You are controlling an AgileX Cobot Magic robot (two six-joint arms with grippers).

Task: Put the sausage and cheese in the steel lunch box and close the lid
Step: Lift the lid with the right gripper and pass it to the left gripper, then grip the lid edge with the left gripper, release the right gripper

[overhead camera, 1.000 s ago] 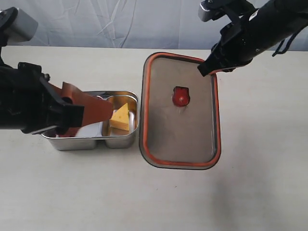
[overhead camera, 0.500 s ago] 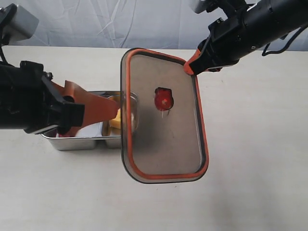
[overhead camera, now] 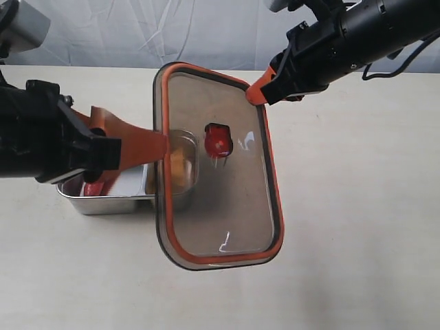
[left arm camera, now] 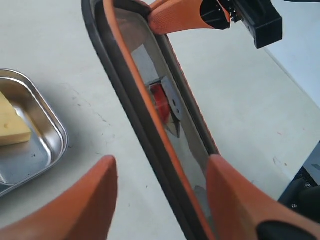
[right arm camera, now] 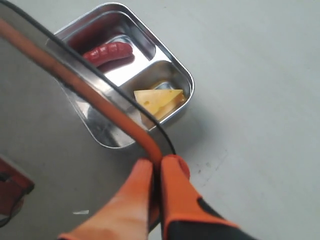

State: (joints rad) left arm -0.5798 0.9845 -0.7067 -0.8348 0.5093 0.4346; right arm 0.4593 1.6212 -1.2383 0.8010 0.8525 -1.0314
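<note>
My left gripper grabs the lid by its long orange-lined rim (overhead camera: 164, 181) next, to close the steel lunch box (overhead camera: 103, 204).
My right gripper (overhead camera: 257, 92) (right arm camera: 159, 164) is shut on the orange rim at one corner of the lid (overhead camera: 227, 206) (right arm camera: 45, 165). The lid hangs tilted in the air, its orange-red valve (overhead camera: 218, 141) facing the exterior camera. Its left edge overlaps the right compartment of the steel lunch box (overhead camera: 103, 204) (right arm camera: 186, 80). The cheese (right arm camera: 157, 100) (left arm camera: 12, 127) lies in one compartment and shows dimly through the lid (overhead camera: 180, 165). The sausage (right arm camera: 107, 51) lies in the other. My left gripper (overhead camera: 148, 148) (left arm camera: 161, 162) is open above the box, and the lid's edge (left arm camera: 135, 105) passes between its fingers.
The box stands on a pale tabletop (overhead camera: 357, 227) before a white cloth backdrop (overhead camera: 172, 31). My left arm's black body (overhead camera: 34, 137) covers the box's left end. The right arm (overhead camera: 357, 34) reaches in from the upper right.
The right gripper has carried the lid leftward, from beside the box to over its right compartment, and into the left gripper's open fingers. The left arm has barely moved.
</note>
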